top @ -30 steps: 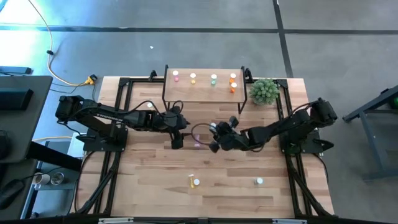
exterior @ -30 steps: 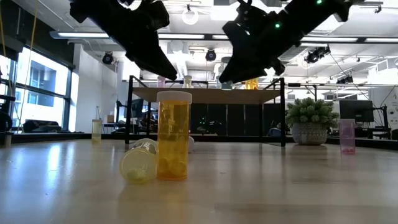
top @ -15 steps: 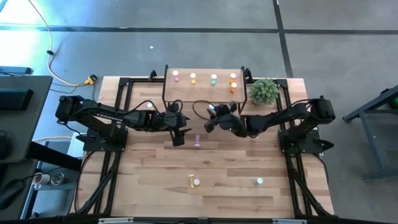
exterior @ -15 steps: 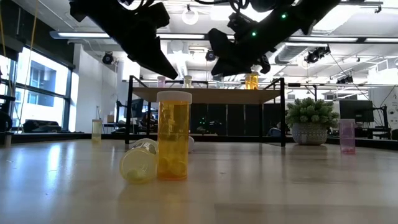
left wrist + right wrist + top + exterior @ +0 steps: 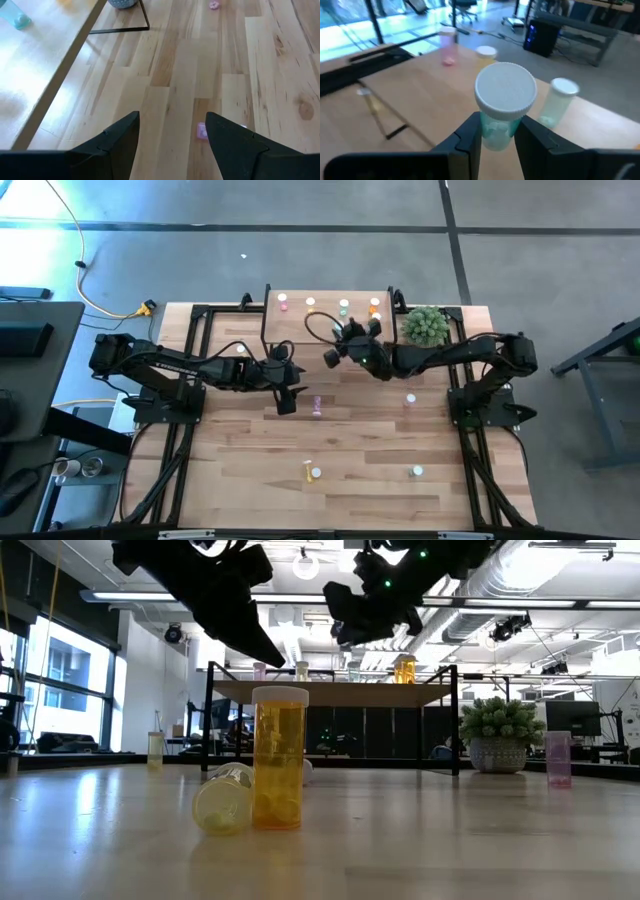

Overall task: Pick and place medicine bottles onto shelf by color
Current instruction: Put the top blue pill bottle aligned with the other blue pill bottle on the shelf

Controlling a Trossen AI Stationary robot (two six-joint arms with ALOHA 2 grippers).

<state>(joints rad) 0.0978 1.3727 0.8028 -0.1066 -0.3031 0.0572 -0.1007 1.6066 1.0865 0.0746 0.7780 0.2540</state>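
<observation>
In the right wrist view, the green bottle's base is hanging above the shelf board, so my right gripper should keep holding the bottle and lower it about 5 cm first, before letting go.
My right gripper is shut on a pale green bottle with a white cap, held over the front part of the light-wood shelf. On the shelf stand pink, yellow, green and orange bottles. My left gripper is open over the table's middle. A pink bottle lies on the table by one of its fingers, untouched. My right gripper pinches the bottle's pale green body just below the white cap, between its two fingers. The fingers slant down toward the table's far side. The bottle stands about upright, cap up, lifted clear above the shelf board.
A potted plant stands right of the shelf. An orange bottle stands by a lying yellow one near the front edge. More bottles sit on the table at the front right, middle right and left of the shelf.
My right gripper has risen from the table's middle and gone toward the far edge with the pale green bottle, until it is over the shelf's front. The bottle has stayed in the hold.
</observation>
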